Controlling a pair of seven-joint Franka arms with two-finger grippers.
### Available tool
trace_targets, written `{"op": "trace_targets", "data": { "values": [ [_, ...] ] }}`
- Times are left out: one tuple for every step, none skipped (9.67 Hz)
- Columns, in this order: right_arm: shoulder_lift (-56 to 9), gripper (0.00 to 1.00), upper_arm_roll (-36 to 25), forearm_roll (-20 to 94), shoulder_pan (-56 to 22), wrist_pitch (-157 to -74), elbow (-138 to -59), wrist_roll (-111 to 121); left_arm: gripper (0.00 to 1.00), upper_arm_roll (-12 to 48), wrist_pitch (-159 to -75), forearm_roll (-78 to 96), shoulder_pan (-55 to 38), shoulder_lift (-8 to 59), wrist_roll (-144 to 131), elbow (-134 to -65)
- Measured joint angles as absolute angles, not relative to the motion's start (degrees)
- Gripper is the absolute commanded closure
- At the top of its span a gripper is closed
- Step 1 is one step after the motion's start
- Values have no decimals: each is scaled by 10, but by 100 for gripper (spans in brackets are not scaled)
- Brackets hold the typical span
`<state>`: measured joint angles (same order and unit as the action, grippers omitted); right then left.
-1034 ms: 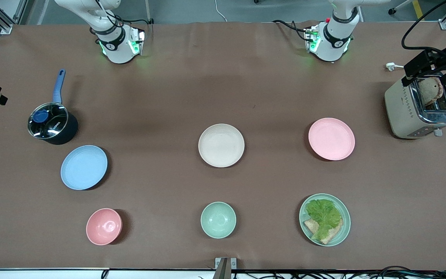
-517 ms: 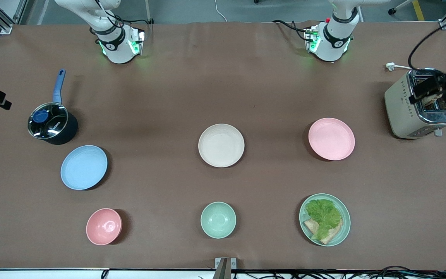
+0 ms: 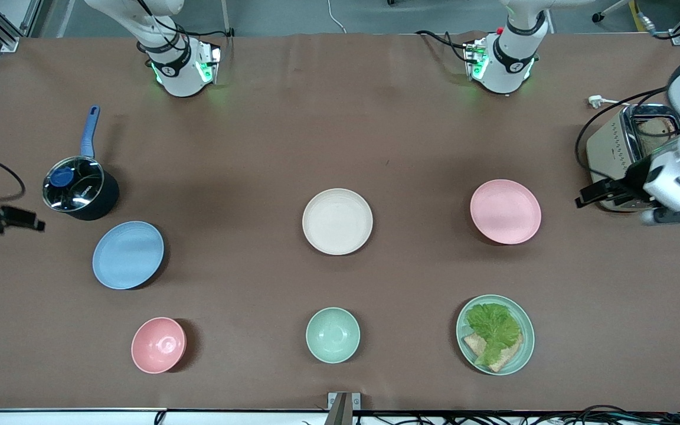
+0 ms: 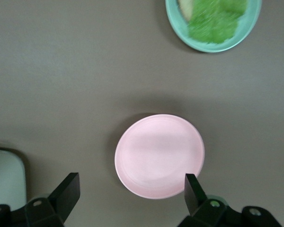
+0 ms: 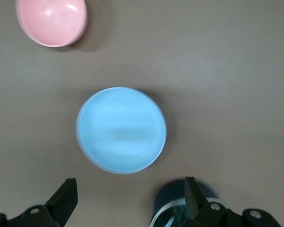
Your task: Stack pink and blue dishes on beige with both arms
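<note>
The light blue plate needs to be grabbed by its rim [image 3: 94, 254] next by the robot's right gripper, which should then stack it on the cream-beige plate [image 3: 337, 221].
The cream-beige plate [image 3: 337, 221] lies at the table's middle. Toward the left arm's end lies the pale pink plate [image 3: 505, 211], also in the left wrist view [image 4: 159, 155]. The light blue plate [image 3: 128, 255] lies toward the right arm's end, and shows in the right wrist view too [image 5: 121, 136]. My left gripper [image 3: 588, 198] [image 4: 131, 191] hangs open and empty over the table between the toaster and the pink plate. At the table's edge my right gripper [image 3: 33, 224] [image 5: 130, 196] is open and empty, over the spot beside the pot and the blue plate.
A lidded dark pot [image 3: 79, 188] with a blue handle stands just farther from the camera than the blue plate. A toaster [image 3: 617, 153] holds bread. Nearest the camera sit a pink bowl [image 3: 159, 345], a mint bowl [image 3: 333, 334] and a mint plate with lettuce [image 3: 495, 334].
The left gripper has come off the toaster's top and moved toward the pink plate. The right gripper has moved in along the table's edge toward the blue plate. No dish has moved.
</note>
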<state>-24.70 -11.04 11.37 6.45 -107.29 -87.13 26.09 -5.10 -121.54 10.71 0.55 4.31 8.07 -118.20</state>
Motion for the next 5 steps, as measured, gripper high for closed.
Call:
{"op": "trace_targets", "data": {
  "values": [
    [-295, 0, -118, 140, 67, -1125, -873, 319, 7, -57, -1272, 118, 9, 57, 125, -1228],
    [-338, 0, -121, 164, 69, -1173, -877, 366, 12, -59, -1323, 141, 12, 80, 164, -1264],
    [-369, 0, -122, 188, 70, -1211, -884, 405, 15, -59, -1367, 169, 12, 112, 193, -1282],
    [-389, 0, -123, 208, 70, -1241, -894, 432, 20, -59, -1397, 199, 12, 145, 213, -1286],
    [-397, 0, -124, 225, 71, -1260, -905, 447, 23, -59, -1412, 226, 12, 170, 231, -1286]
  ]
}}
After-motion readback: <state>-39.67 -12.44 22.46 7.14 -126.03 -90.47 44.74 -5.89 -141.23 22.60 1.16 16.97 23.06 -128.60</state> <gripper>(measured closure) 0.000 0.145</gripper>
